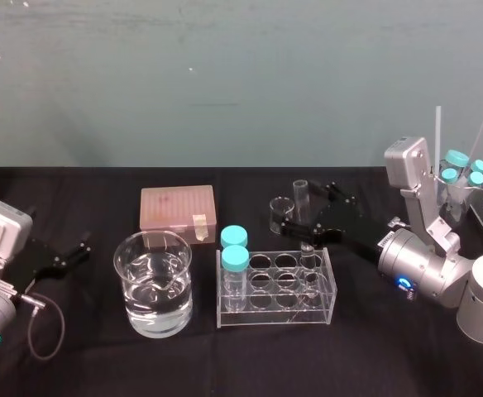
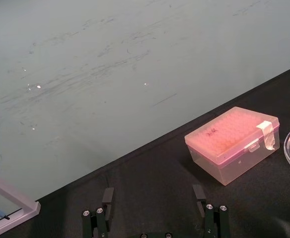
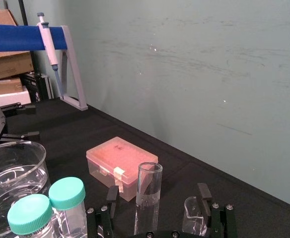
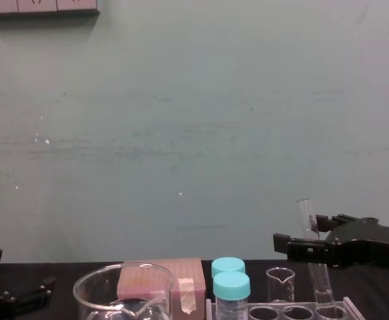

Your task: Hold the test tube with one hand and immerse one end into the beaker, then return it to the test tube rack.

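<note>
The robot's right gripper needs to dip the test tube's lower end into the wide beaker (image 4: 123, 293), so it should next grab the test tube by its upper part (image 4: 308, 223) to leave that end free.
The test tube (image 1: 302, 211) stands a little tilted in a back right hole of the clear test tube rack (image 1: 262, 313). My right gripper (image 1: 299, 207) is open around the tube's upper part. In the right wrist view the tube (image 3: 149, 196) stands between the two fingers (image 3: 202, 194) with a gap on each side. From the chest the tube (image 4: 312, 253) rises out of the rack (image 4: 281, 311) beside the gripper (image 4: 298, 231). The wide beaker (image 1: 153, 283), holding water, sits left of the rack. My left gripper (image 1: 64, 252) rests open at the far left.
Two teal-capped vials (image 1: 234, 248) fill the rack's left holes. A small beaker (image 1: 281, 207) stands behind the rack, and a pink tip box (image 1: 178, 208) lies behind the big beaker. A clear stand with more capped vials (image 1: 465, 169) is at the far right.
</note>
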### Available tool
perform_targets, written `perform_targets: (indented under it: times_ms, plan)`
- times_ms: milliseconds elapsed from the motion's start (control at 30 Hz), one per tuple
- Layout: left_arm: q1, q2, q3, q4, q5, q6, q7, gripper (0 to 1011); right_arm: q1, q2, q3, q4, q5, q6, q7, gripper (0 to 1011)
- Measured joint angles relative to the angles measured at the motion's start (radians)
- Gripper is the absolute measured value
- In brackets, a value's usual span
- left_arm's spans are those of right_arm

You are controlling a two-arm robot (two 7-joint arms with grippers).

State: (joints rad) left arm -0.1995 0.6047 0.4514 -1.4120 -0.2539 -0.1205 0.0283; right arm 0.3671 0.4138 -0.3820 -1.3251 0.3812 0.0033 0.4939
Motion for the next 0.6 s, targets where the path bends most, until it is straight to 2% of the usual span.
perform_targets:
  times_ms: [200, 333, 600]
  plan:
    - [0.0, 0.0, 0.0, 0.0, 0.0, 0.0, 0.0, 1000, 0.0, 0.0, 0.0, 0.0, 0.001, 0.0, 0.0, 990]
    - [0.0, 0.0, 0.0, 0.0, 0.0, 0.0, 0.0, 1000, 0.0, 0.0, 0.0, 0.0, 0.001, 0.0, 0.0, 915]
    - [0.0, 0.0, 0.0, 0.0, 0.0, 0.0, 0.0, 1000, 0.0, 0.0, 0.0, 0.0, 0.001, 0.0, 0.0, 664]
